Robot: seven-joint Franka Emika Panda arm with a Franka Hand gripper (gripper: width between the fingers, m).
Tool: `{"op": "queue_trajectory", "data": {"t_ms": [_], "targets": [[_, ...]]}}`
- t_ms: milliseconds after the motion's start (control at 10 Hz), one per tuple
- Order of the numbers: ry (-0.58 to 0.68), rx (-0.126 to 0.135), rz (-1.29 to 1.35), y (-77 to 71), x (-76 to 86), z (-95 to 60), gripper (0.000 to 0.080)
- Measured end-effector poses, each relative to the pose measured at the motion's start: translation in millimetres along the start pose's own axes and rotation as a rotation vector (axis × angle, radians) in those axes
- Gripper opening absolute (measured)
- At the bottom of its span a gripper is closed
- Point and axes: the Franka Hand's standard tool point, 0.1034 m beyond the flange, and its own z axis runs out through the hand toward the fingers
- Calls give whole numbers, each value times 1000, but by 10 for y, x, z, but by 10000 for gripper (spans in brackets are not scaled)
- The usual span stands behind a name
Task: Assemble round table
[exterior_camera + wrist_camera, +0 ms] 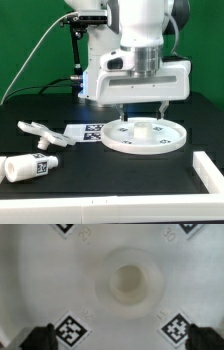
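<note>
My fingers now hang spread above the central hub (152, 126) of the white round disc, so it is too early to close on the hub before my gripper lowers.
The large white round disc (145, 133) lies flat on the black table, its central hub (152, 126) facing up. My gripper (141, 107) hangs straight above it with fingers spread wide and nothing between them. In the wrist view the disc (60, 274) fills the picture, with the hub (129, 282) at the centre and black-and-white tags around it. My dark fingertips (40, 338) show at the two lower corners, apart, over the disc. The short cylindrical leg (29, 167) lies on its side at the exterior view's left. The branched foot piece (42, 132) lies behind it.
The marker board (85, 132) lies flat between the foot piece and the disc. A white raised border (110, 213) runs along the table's front edge and a white block (209, 168) stands at the exterior view's right. A cable hangs at the back left.
</note>
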Motion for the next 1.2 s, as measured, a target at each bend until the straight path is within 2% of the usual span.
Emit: {"op": "queue_trajectory", "data": {"t_ms": [100, 300, 600, 700, 1000, 1100, 1200], "targets": [[22, 5, 17, 16, -4, 51, 649], [17, 5, 15, 8, -4, 51, 649], [24, 1, 8, 48, -147, 287, 649], [21, 0, 5, 16, -172, 332, 649], [19, -1, -14, -12, -178, 342, 626], [19, -1, -15, -13, -178, 341, 448], [19, -1, -15, -13, -177, 341, 403]]}}
